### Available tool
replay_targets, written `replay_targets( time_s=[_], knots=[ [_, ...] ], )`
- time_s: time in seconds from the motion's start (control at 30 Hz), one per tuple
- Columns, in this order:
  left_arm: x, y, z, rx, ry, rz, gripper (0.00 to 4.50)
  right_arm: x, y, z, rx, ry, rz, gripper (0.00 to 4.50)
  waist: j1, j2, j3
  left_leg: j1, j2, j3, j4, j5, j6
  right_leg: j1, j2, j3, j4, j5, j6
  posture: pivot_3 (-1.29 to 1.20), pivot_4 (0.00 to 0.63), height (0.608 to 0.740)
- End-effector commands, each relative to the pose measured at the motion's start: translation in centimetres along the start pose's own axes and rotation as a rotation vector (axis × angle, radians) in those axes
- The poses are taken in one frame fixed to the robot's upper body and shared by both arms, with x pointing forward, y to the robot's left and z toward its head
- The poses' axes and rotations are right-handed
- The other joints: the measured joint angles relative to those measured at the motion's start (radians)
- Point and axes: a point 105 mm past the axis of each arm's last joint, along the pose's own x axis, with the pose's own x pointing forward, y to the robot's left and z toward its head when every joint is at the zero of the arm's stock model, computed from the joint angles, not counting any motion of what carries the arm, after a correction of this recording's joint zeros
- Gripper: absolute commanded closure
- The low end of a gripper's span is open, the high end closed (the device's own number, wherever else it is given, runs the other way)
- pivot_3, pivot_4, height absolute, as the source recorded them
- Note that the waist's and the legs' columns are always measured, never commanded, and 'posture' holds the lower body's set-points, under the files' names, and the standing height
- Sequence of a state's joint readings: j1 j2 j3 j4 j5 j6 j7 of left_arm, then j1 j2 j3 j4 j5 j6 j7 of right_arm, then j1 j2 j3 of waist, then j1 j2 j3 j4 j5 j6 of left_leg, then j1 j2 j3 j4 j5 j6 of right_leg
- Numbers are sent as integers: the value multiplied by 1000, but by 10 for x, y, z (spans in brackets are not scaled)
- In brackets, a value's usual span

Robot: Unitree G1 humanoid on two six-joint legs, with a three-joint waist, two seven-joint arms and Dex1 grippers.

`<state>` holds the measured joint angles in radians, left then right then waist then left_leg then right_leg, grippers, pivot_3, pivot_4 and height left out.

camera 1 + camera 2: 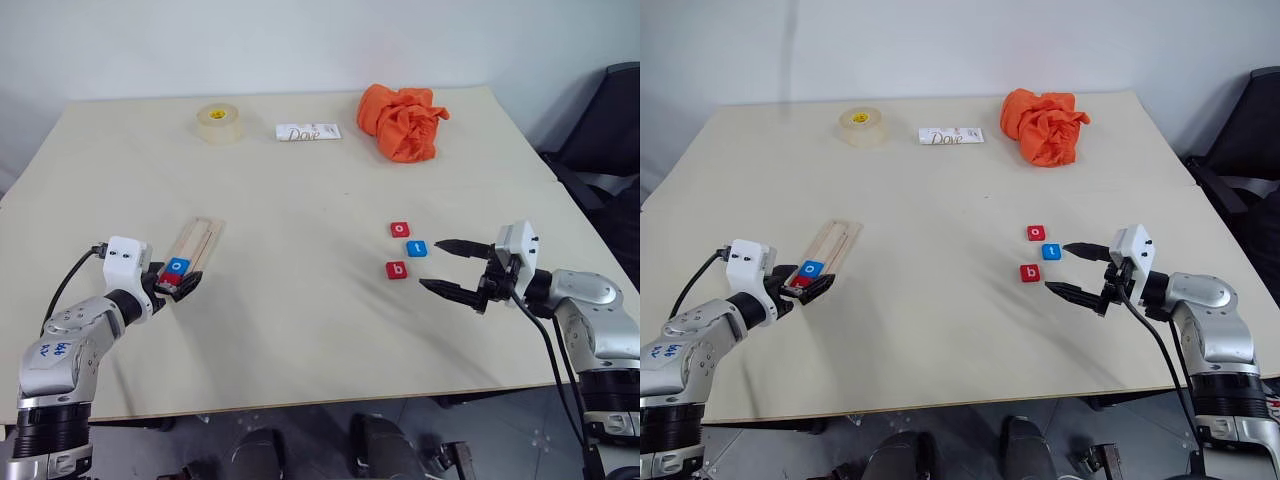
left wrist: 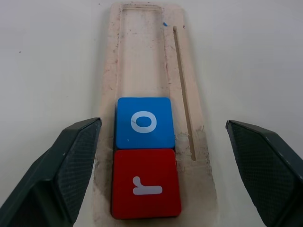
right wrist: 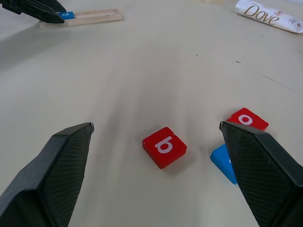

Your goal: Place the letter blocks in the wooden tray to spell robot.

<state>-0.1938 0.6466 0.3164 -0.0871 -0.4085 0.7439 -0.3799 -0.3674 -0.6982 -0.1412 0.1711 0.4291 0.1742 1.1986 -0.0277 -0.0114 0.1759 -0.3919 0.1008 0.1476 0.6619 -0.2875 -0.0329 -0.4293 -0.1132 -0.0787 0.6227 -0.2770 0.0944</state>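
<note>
My left gripper grabs the tray [image 1: 203, 238] by its end holding the r block next, to bring the tray over near the loose letters.
The wooden tray [image 1: 203, 238] lies at the table's left, running away from me. A blue "o" block [image 2: 144, 123] and a red "r" block [image 2: 146, 183] sit side by side in its near end, the "r" nearest me. My left gripper [image 1: 176, 286] hovers at that near end, open, one finger on each side of the tray, touching neither block. At the right, a red "o" block [image 1: 400, 229], a blue "t" block [image 1: 417, 248] and a red "b" block [image 1: 396, 269] lie loose on the table. My right gripper [image 1: 431, 263] is open just right of them, holding nothing.
At the back of the table are a roll of tape [image 1: 219, 122], a white Dove packet [image 1: 308, 132] and a crumpled orange cloth [image 1: 403, 120]. A dark chair [image 1: 612, 130] stands off the table's right edge. Bare tabletop [image 1: 300, 280] lies between the tray and the loose blocks.
</note>
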Motion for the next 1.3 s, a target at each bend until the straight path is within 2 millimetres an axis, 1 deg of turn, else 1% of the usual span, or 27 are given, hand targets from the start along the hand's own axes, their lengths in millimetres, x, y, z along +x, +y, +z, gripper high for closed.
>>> replay_targets(
  time_s=[0.03, 0.13, 0.27, 0.47, 0.7, 0.77, 0.87, 0.93, 1.03, 1.17, 1.3],
  knots=[
    [-3, 4, -5, -8, 57, 31, 0, -7, -6, 12, -42, -24, -25, 40, 0, 0, 0, 0, 0, 0, 0, 0, 0, 0, 0, 0, 0, 0, 0, 0, 150, 740],
    [-3, 1, -10, -9, 85, 21, 0, -6, -7, 12, -47, -26, -23, 40, 0, 0, 0, 1, 0, 1, 0, 0, 0, 0, 0, 1, 1, 0, 0, 0, 150, 740],
    [-8, 2, -7, -18, 65, 36, 0, -6, -8, 13, -45, -30, -23, 40, -1, 0, 0, 2, 0, 1, 0, 0, 0, 0, 0, 1, 1, 0, 0, 0, 150, 740],
    [-16, 8, -11, -26, 71, 71, 0, -5, -9, 11, -44, -29, -19, 40, -2, 0, 0, 2, 0, 1, 0, 0, 0, 0, 0, 2, 1, 0, 0, 0, 150, 740],
    [-16, 9, -16, -35, 81, 79, 0, -1, -11, 10, -45, -29, -8, 40, -2, 0, 0, 2, 0, 2, 0, 0, 0, 0, 0, 2, 1, 0, 0, 0, 150, 740],
    [-16, 11, -15, -43, 80, 86, 0, -1, -12, 10, -48, -31, -7, 40, -2, 0, 0, 2, 0, 2, 0, 0, 0, 0, 0, 2, 1, 0, 0, 0, 150, 740],
    [-17, 11, -8, -49, 45, 89, 0, -1, -12, 10, -48, -30, -6, 40, -2, 0, 0, 2, 0, 2, 0, 0, 0, 0, 0, 2, 1, 0, 0, 0, 150, 740],
    [-19, 12, 1, -50, 0, 99, 0, -2, -12, 9, -49, -27, -5, 40, -1, 0, 0, 2, 0, 2, 0, 0, 0, 0, 0, 2, 1, 0, 0, 0, 150, 740],
    [-22, 15, 7, -54, -26, 115, 0, -3, -11, 9, -44, -24, -4, 40, 0, -1, 1, 2, 0, 2, 0, 0, 0, 0, 0, 2, 1, 0, 0, 0, 150, 740],
    [-23, 19, 3, -52, -8, 126, 0, -4, -11, 8, -42, -17, -2, 40, 0, -1, 1, 2, 0, 2, 0, 0, 0, 0, 0, 2, 1, 0, 0, 0, 150, 740],
    [-18, 17, -4, -55, 19, 106, 0, -3, -12, 10, -49, -17, -1, 40, 0, -1, 1, 2, 0, 2, 0, 0, 0, 0, 0, 2, 1, 0, 0, 0, 150, 740]
  ],
)
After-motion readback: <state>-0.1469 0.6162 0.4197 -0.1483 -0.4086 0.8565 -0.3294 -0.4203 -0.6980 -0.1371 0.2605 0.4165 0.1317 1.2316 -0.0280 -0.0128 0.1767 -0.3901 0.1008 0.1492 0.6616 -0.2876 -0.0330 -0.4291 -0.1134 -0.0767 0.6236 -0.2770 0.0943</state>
